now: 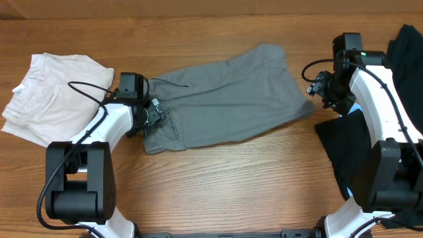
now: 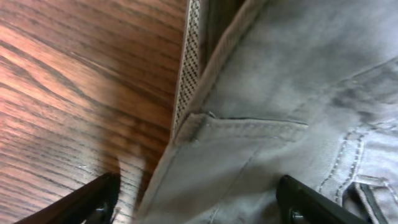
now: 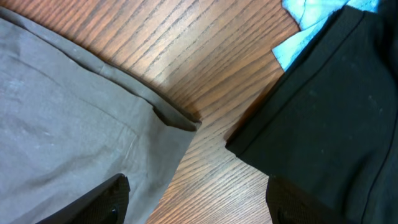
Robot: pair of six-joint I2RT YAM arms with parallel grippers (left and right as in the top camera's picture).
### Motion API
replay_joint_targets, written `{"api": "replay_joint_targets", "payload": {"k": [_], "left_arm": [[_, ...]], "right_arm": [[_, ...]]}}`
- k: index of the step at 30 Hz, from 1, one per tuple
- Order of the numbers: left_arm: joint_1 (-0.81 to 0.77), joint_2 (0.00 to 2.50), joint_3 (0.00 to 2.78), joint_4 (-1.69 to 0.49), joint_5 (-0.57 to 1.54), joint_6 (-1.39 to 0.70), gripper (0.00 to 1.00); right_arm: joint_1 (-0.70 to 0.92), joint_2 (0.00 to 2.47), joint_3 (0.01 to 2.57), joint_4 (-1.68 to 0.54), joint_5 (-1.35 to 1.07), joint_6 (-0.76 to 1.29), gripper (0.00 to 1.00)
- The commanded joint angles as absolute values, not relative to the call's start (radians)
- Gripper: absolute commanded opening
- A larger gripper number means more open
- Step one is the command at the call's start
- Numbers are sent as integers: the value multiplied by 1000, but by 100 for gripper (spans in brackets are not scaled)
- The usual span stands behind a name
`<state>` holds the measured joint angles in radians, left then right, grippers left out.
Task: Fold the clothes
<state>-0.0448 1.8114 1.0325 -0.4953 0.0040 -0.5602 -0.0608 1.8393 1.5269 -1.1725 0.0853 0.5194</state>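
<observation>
My left gripper needs to take hold of the grey garment by its waistband end next, to fold the garment over onto itself.
A mid-grey garment (image 1: 225,99) lies spread across the middle of the table, waistband to the left. My left gripper (image 1: 153,114) is open over its waistband corner; in the left wrist view the fingers (image 2: 199,202) straddle the grey hem (image 2: 249,130) and bare wood. My right gripper (image 1: 322,89) is open just above the grey garment's right corner (image 3: 93,118), with wood between its fingers (image 3: 196,199). An off-white garment (image 1: 49,102) lies at the far left. A black garment (image 1: 350,152) lies at the right, also in the right wrist view (image 3: 329,106).
A light blue cloth (image 3: 305,25) peeks from under the black garment. More black cloth (image 1: 406,46) lies at the back right corner. The wooden table (image 1: 231,178) shows bare along the front.
</observation>
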Motion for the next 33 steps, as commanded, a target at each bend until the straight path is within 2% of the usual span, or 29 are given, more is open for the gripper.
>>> {"api": "replay_joint_targets", "payload": {"k": [1,3,7,9,13,16,18,19,22,23,26,33], "left_arm": [[-38,1820,976,-394,104,-482,75],[-39,1827,951,-340,125,-474,69],[-39,1831,945,-331,133,-474,31],[-39,1831,945,-333,133,-474,6],[-36,1830,952,-360,131,-445,4],[-18,1822,1010,-475,131,-408,4],[17,1805,1185,-768,131,-359,4],[22,1804,1232,-830,131,-339,4],[31,1802,1411,-1031,128,-287,4],[33,1802,1468,-1082,128,-287,4],[32,1802,1617,-1185,138,-288,4],[32,1802,1790,-1216,341,-289,4]], "right_arm": [[-59,1824,1547,-1173,84,516,75],[-59,1824,1547,-1175,84,515,74],[-59,1824,1547,-1180,84,516,74],[-59,1824,1547,-1180,84,515,74],[-59,1824,1547,-1180,84,515,75],[-59,1824,1547,-1167,63,466,73],[-54,1824,1547,-1103,-93,212,53],[-51,1824,1547,-1087,-117,173,46],[-31,1825,1546,-1003,-163,129,10],[-21,1826,1544,-979,-200,121,4],[35,1839,1544,-931,-362,57,4],[232,1930,1539,-900,-478,120,4]]}}
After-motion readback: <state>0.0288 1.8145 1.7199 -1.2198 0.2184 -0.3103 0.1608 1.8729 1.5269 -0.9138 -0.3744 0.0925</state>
